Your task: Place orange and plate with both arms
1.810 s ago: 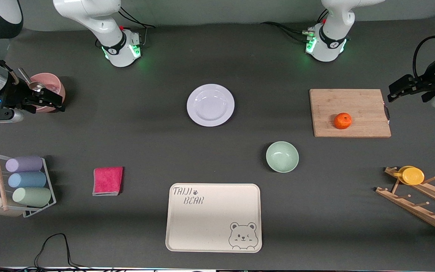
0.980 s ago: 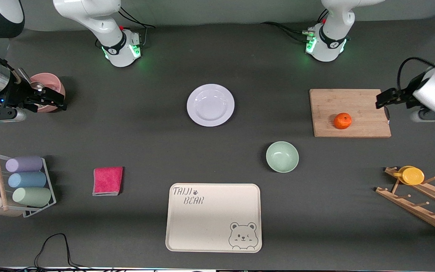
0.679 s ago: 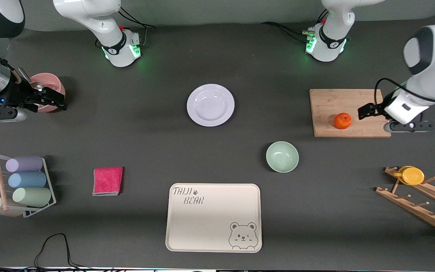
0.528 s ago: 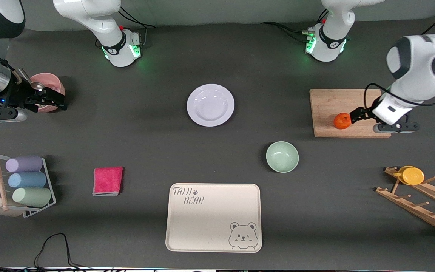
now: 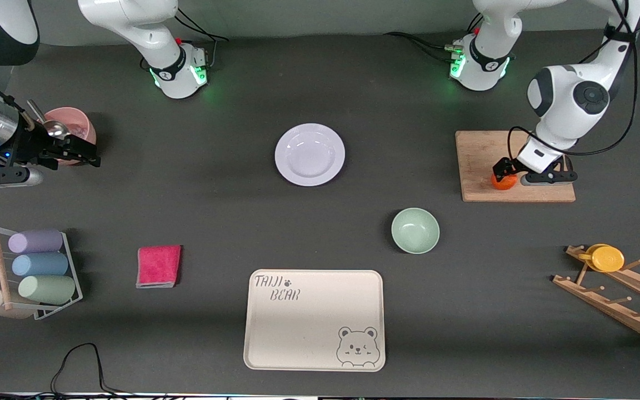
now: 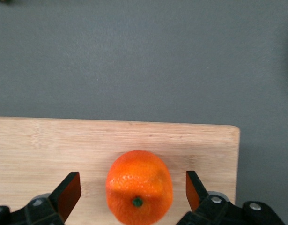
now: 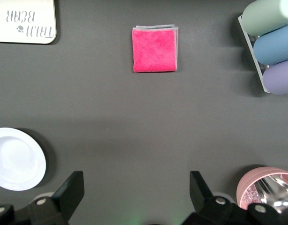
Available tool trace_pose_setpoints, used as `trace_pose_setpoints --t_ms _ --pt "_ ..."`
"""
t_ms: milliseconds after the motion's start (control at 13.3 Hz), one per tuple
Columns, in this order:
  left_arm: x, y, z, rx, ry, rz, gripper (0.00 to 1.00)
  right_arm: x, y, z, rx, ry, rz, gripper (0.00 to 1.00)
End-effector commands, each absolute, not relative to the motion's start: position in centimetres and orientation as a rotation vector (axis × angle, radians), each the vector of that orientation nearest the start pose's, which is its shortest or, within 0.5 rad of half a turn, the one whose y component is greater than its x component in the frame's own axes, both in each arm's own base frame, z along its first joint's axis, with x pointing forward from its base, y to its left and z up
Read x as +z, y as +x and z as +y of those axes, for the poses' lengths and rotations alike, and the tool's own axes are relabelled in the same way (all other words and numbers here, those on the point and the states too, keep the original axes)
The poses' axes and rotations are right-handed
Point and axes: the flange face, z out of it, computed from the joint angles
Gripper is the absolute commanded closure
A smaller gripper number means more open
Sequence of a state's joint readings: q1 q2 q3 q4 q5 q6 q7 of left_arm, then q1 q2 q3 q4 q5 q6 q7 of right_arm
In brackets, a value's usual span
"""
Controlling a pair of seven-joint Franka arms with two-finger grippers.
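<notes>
I should place the orange on the plate (image 5: 309,154), so I should next grab the round sides of the orange (image 5: 503,182) with my left gripper.
The orange (image 5: 503,182) lies on the wooden cutting board (image 5: 481,161) at the left arm's end of the table. My left gripper (image 5: 504,168) is right over it, open, one finger on each side with gaps to the fruit; the left wrist view shows the orange (image 6: 139,186) between the fingers (image 6: 69,191). The pale-lilac plate (image 5: 309,154) lies on the table midway between the arm bases; it also shows in the right wrist view (image 7: 16,159). My right gripper (image 5: 78,150) is open and empty, in the air beside the pink cup (image 5: 74,126).
A pale green bowl (image 5: 415,230) stands nearer the camera than the plate. The beige bear tray (image 5: 314,319) lies at the front edge. A pink cloth (image 5: 158,266), a rack of rolled cylinders (image 5: 36,265) and a wooden peg rack with a yellow mug (image 5: 607,258) are nearby.
My left arm has swung in from the table's end and come down over the orange, fingers open round it. The right gripper has barely moved.
</notes>
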State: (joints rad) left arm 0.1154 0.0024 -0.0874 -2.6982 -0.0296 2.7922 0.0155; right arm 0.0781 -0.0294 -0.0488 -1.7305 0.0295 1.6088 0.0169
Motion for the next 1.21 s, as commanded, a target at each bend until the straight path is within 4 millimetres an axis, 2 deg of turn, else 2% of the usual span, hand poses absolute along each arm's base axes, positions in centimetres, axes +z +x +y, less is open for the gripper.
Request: trace_pose_setpoints --t_ms 0,226,377,452,528,603,754,829,980,1131 --pt "22.3 41.8 2.1 -0.146 -3.147 -0.107 0.0 56.9 54.9 2.3 0.166 -3.081 0.004 0.0" --pt "21.6 41.6 2.0 -0.119 -3.151 -0.145 0.04 54.9 55.8 2.1 0.22 -2.973 0.074 0.0" --pt "21.5 41.5 2.0 -0.112 -3.152 -0.155 0.13 54.6 55.8 1.6 0.234 -2.947 0.164 0.0" --pt "21.4 41.5 2.0 -0.105 -3.153 -0.157 0.21 54.3 55.8 1.7 0.243 -2.921 0.172 0.0" --pt "21.3 41.4 2.0 -0.102 -3.153 -0.157 0.34 54.2 55.9 1.4 0.237 -2.879 0.197 0.0" --pt "21.2 41.4 2.0 -0.098 -3.154 -0.157 0.51 53.8 56.1 1.3 0.244 -2.837 0.216 0.0" --pt "21.3 41.4 2.0 -0.093 -3.154 -0.15 0.89 52.5 56.5 1.5 0.252 -2.751 0.253 0.0" --pt "21.5 41.4 1.9 -0.09 -3.154 -0.143 1.0 51.8 56.6 1.6 0.239 -2.74 0.264 0.0" --pt "22.6 41.8 1.7 -0.085 -3.154 -0.115 1.0 49.9 57.2 2.0 0.217 -2.741 0.281 0.0" --pt "25.8 42.8 1.2 -0.075 -3.152 -0.076 1.0 48.0 57.9 2.5 0.211 -2.674 0.322 0.0"
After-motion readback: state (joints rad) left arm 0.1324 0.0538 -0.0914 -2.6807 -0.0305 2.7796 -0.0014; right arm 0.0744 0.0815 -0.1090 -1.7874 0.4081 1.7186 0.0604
